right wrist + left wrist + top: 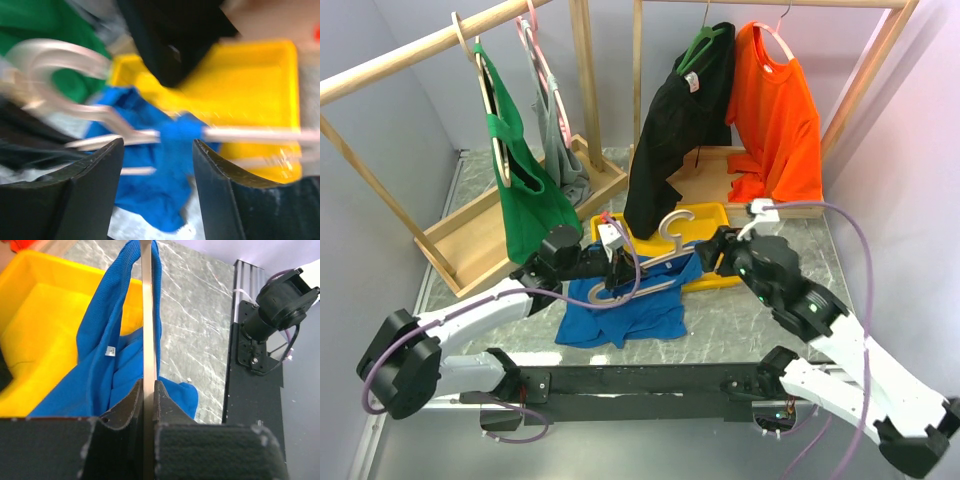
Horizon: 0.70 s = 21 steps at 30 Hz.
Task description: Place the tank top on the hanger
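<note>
Next, my right gripper reaches the hanger and grabs the neck just below its hook. The hanger's bar stays free for the tank top's straps.
The pale plastic hanger is held low over the table, hook upward. My left gripper is shut on its left side; in the left wrist view the hanger's bar runs straight up from between the fingers. The royal-blue tank top hangs from the hanger and pools on the table. One strap is draped over the bar, and the white label shows. My right gripper is open by the hanger's right end. Its blurred wrist view shows the hanger with a blue strap wrapped round it, beyond the jaws.
A yellow tray sits behind the hanger. Two wooden racks stand at the back: a dark green tank top and a grey one on the left, a black shirt and an orange shirt on the right.
</note>
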Available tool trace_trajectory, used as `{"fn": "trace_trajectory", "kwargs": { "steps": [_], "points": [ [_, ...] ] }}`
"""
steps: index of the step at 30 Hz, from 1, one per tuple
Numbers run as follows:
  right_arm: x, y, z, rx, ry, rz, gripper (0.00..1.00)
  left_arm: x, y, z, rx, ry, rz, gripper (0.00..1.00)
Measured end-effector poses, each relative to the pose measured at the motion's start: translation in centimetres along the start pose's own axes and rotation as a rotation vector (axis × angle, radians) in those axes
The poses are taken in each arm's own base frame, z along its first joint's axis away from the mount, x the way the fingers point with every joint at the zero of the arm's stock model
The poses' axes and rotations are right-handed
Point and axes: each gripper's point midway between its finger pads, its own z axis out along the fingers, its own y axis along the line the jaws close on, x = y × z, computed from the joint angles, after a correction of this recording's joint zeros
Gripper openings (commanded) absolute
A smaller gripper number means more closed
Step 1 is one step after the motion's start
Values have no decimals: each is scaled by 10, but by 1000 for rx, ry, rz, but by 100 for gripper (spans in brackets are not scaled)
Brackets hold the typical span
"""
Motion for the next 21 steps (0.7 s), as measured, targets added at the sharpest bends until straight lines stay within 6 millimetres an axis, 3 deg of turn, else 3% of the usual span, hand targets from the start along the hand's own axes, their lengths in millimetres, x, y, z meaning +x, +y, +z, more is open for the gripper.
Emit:
{"fn": "trace_trajectory", "kwargs": {
  "steps": [4, 7, 14, 21],
  "points": [
    [-18, 18, -9, -119, -97, -6, 66, 7, 3, 5, 22, 32, -43, 1],
    [-25, 30, -4, -164, -126, -33, 66, 3, 8, 10, 30, 53, -72, 1],
    [-11, 37, 25, -155, -88, -113, 66, -14, 13, 18, 55, 74, -109, 1],
    [-7, 38, 38, -115, -98, -146, 62, -7, 10, 22, 93, 124, -162, 1]
  ]
}}
